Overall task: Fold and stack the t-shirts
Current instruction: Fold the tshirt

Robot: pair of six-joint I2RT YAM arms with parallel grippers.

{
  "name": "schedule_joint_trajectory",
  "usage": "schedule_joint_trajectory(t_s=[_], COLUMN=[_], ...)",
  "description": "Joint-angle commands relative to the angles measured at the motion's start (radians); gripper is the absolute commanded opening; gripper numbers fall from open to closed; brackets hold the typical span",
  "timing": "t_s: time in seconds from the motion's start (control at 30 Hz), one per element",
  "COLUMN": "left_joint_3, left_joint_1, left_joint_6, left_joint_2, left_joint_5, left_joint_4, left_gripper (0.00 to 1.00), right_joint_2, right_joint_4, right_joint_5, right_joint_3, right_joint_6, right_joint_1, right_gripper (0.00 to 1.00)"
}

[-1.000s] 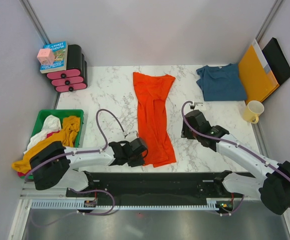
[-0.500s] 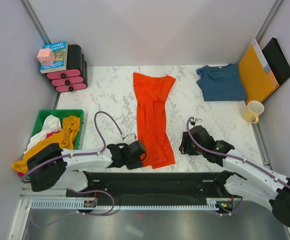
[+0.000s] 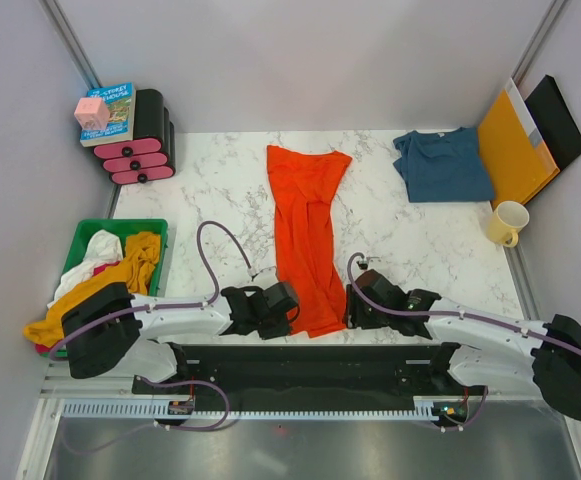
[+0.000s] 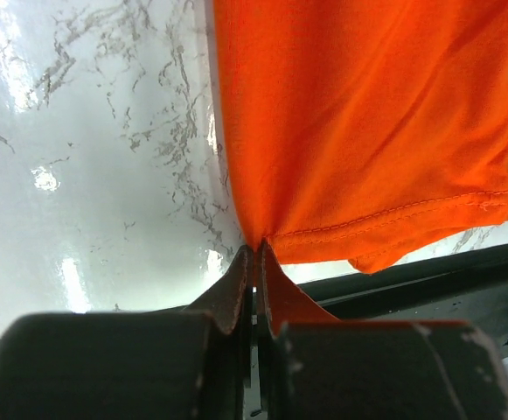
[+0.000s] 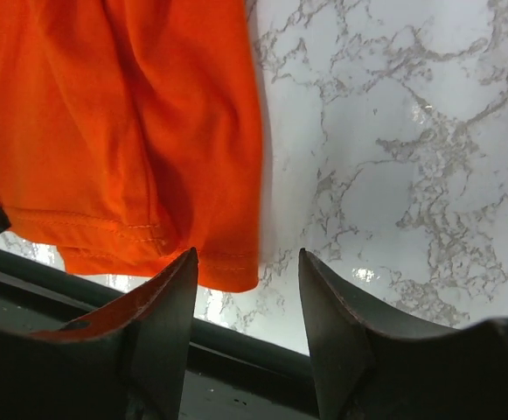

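My right gripper grabs the orange-red t-shirt (image 3: pixel 307 235) by the hem's free corner next, opposite my left gripper, to fold the hem evenly over.
An orange-red t-shirt (image 3: pixel 307 235) lies folded lengthwise down the middle of the marble table, its hem toward me. My left gripper (image 3: pixel 288 306) is shut on the hem's near left corner (image 4: pixel 255 241). At the hem's right corner (image 5: pixel 236 267) my right gripper (image 5: pixel 248 255) stands open, that corner lying between its fingertips without being pinched; in the top view this gripper (image 3: pixel 350 310) is right beside the cloth. A dark teal-blue t-shirt (image 3: pixel 442 165) lies folded at the back right.
A green bin (image 3: pixel 82 243) with mustard and white garments sits at the left edge. A yellow mug (image 3: pixel 506 223), an orange envelope (image 3: pixel 513 145) and a black board stand at the right. Pink-and-black cases (image 3: pixel 138 150) with a book sit back left.
My left gripper closed on the hem's left corner. The right arm swung left and toward me, coming from the bare marble to the hem's right corner.
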Motion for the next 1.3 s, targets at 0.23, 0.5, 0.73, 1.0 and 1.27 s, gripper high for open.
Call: schedule_joint_trajectory(t_s=[0.23, 0.5, 0.73, 1.0, 1.27], left_joint_3=[-0.001, -0.002, 0.013, 0.021, 0.034], left_joint_1=[-0.013, -0.013, -0.013, -0.013, -0.03], left_joint_6=[0.003, 0.005, 0.015, 0.018, 0.026], left_joint_2=[-0.042, -0.055, -0.035, -0.019, -0.094], left_joint_5=[-0.057, -0.068, -0.071, -0.072, -0.113], left_joint_4=[-0.08, -0.092, -0.09, -0.09, -0.126], left_gripper=[0.02, 0.02, 0.02, 0.02, 0.02], right_joint_2=[0.086, 0.084, 0.062, 0.064, 0.0], right_joint_4=[0.117, 0.114, 0.102, 0.102, -0.002], right_joint_5=[0.041, 0.014, 0.004, 0.021, 0.144], right_joint_3=[-0.062, -0.086, -0.131, -0.151, -0.076], right_joint_6=[0.057, 0.069, 0.133, 0.172, 0.2], right_joint_1=[0.01, 0.02, 0.092, 0.132, 0.212], right_gripper=[0.47, 0.32, 0.35, 0.25, 0.0])
